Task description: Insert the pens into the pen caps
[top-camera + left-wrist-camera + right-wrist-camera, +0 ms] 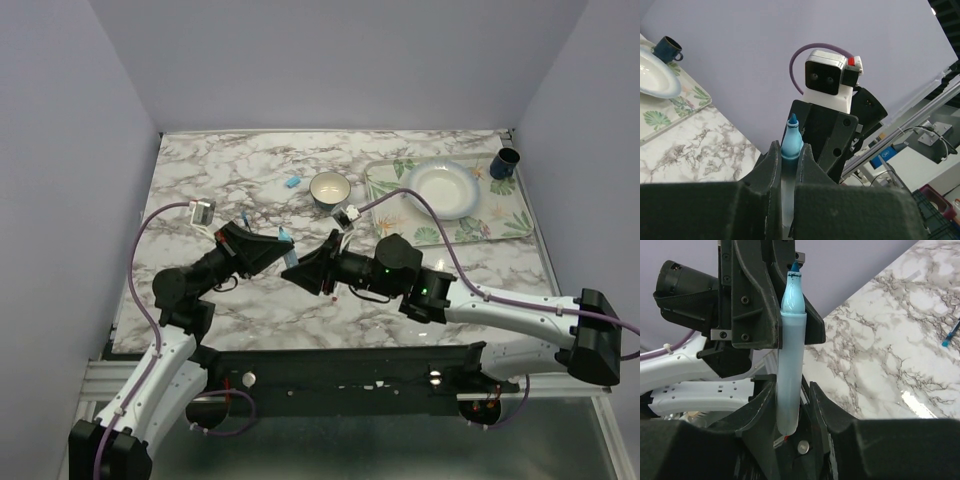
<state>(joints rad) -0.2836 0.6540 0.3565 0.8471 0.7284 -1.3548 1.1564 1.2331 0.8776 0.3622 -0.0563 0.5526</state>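
Both fingers are well past the pen's rounded lower end, either side of its pale body. My right gripper closes now, as that would catch the pen.
One pen [285,236], pale barrel with a blue tip, stands upright between the two grippers above the table's middle. My left gripper [278,250] is shut on its barrel; in the left wrist view the pen [791,142] sticks up out of the gripper [789,147]. In the right wrist view the pen [790,355] has its lower end between the parted fingers of my right gripper [791,390]. It lies against the left finger, with a gap to the right finger. A blue pen cap [293,182] lies on the table behind. Another slim blue thing, likely a pen, lies near my left gripper.
A white bowl [330,188] stands behind the grippers. At the back right, a leaf-patterned tray [520,222] holds a white plate [443,188] and a dark blue cup [506,163]. A small blue thing [950,337] lies on the marble.
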